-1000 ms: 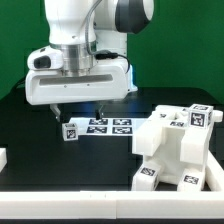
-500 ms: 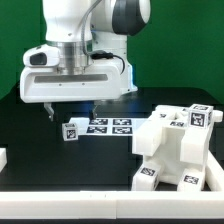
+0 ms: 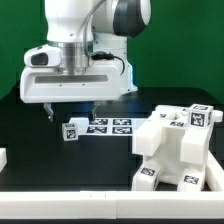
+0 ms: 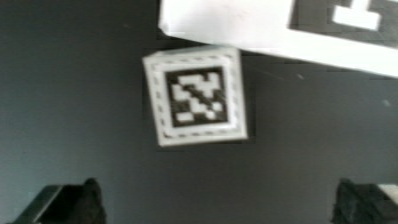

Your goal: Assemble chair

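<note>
My gripper needs to move down before it closes on the small white piece (image 3: pixel 70 132), because its fingers are above the piece and would miss it if they closed now.
A small white chair piece (image 3: pixel 70 131) with a black-and-white tag lies on the black table beside the marker board. My gripper (image 3: pixel 73 112) hangs open just above it, with nothing between the fingers. In the wrist view the same piece (image 4: pixel 196 98) lies flat, tag up, ahead of my gripper (image 4: pixel 219 205). Both dark fingertips (image 4: pixel 71 205) stand wide apart and clear of it. A larger group of chunky white chair pieces (image 3: pixel 175 150) with tags stands at the exterior view's right.
The marker board (image 3: pixel 108 126) lies flat behind the small piece and shows as a white edge (image 4: pixel 302 30) in the wrist view. Another white part (image 3: pixel 3 158) peeks in at the exterior view's left edge. A green wall stands behind.
The hand shifted slightly toward the exterior view's left a second ago, then held still. The jaws stayed open.
</note>
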### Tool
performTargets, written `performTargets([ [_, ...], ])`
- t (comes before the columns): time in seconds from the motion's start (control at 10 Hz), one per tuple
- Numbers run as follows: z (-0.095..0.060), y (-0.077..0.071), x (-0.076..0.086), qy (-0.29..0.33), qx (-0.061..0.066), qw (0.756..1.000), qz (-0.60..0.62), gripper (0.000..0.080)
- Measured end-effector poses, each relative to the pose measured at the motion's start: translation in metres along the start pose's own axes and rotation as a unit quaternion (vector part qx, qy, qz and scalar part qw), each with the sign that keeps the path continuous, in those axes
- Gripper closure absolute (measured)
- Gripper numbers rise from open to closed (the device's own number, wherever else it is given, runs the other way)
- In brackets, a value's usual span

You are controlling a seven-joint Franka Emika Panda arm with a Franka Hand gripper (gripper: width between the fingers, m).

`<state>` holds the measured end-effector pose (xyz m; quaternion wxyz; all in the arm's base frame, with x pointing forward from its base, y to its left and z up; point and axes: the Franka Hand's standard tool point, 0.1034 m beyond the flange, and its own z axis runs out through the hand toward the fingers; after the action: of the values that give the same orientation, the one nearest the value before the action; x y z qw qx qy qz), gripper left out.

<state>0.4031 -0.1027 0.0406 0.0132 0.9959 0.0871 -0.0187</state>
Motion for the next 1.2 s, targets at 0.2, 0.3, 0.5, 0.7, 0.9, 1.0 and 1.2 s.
performTargets([
  [0.2,0.013,0.007,-0.011,-0.010,-0.006,1.000,-0.011,0.0151],
  [0.3,0.018,0.005,-0.014,-0.015,-0.006,1.000,-0.013,0.0151],
  [0.5,0.027,0.002,-0.019,-0.024,-0.005,1.000,-0.011,0.0151],
  [0.7,0.029,0.002,-0.020,-0.025,-0.006,1.000,-0.009,0.0174],
  [0.9,0.029,0.002,-0.020,-0.026,-0.006,1.000,-0.009,0.0302],
  [1.0,0.029,0.002,-0.020,-0.026,-0.006,1.000,-0.009,0.0487],
  [1.2,0.016,0.006,-0.012,-0.024,0.008,0.998,0.066,0.0518],
])
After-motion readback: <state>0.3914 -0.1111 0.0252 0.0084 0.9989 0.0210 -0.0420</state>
